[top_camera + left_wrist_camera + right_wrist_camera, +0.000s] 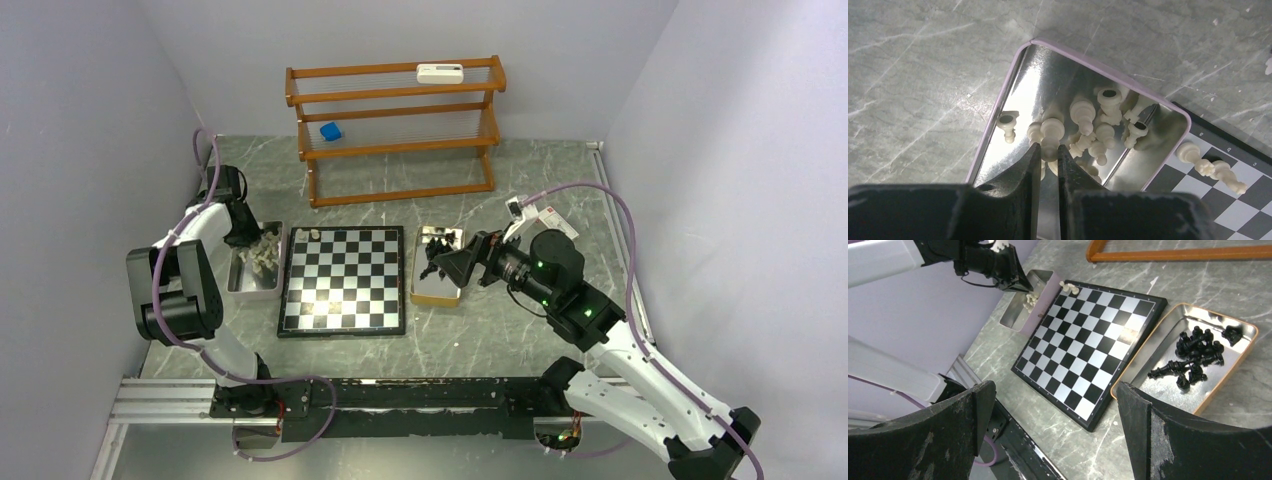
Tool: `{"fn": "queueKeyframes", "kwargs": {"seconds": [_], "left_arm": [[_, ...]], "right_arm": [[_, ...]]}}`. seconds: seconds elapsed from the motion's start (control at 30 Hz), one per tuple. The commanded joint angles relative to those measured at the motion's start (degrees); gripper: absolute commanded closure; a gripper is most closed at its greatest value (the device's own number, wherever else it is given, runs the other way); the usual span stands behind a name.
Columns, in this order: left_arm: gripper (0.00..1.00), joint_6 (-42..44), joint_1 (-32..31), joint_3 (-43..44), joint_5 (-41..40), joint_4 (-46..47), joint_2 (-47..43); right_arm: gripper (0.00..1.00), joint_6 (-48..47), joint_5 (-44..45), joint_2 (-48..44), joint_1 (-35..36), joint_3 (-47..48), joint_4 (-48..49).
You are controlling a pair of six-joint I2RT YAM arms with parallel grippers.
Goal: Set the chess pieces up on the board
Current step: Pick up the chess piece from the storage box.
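Observation:
My left gripper's fingers are closed on the cream piece (pixel 1052 134), so the piece would come up out of the metal tray if I lifted my left gripper now.
My left gripper (pixel 1049 147) reaches into the metal tray (pixel 998 110) of whitish-cream chess pieces (pixel 1098 125), left of the board (pixel 343 280). Its jaws are closed on one cream piece (pixel 1052 131), whose wide base sticks out past the fingertips. Two cream pieces (pixel 1215 167) stand upright on the board's far left corner. My right gripper (pixel 1055 390) hangs open and empty above the near end of the orange-rimmed tray (pixel 1148 360). Several black chess pieces (pixel 1198 352) lie in a heap in that tray, to the right of the board (pixel 1088 335).
A wooden rack (pixel 395 130) stands behind the board, with a blue block (pixel 331 131) on its lower shelf and a white device (pixel 440 73) on top. Purple-grey walls close in the left and right sides. A black mounting rail (pixel 400 395) runs along the near edge.

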Motion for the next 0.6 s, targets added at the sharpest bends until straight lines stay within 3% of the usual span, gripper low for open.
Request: {"fn": "queueKeyframes", "kwargs": {"seconds": [0.0,0.57], "left_arm": [[0.86,-0.28,0.47,2.62,-1.15,-2.14,-3.09],[0.89,0.80,-1.66,2.80,-0.67,-5.28,-13.02]], "right_arm": [[0.04,-0.61,0.46,-0.81,0.22,-0.69,-0.64],[0.04,-0.21,0.19,-2.49,0.19,-1.04,-0.21]]}}
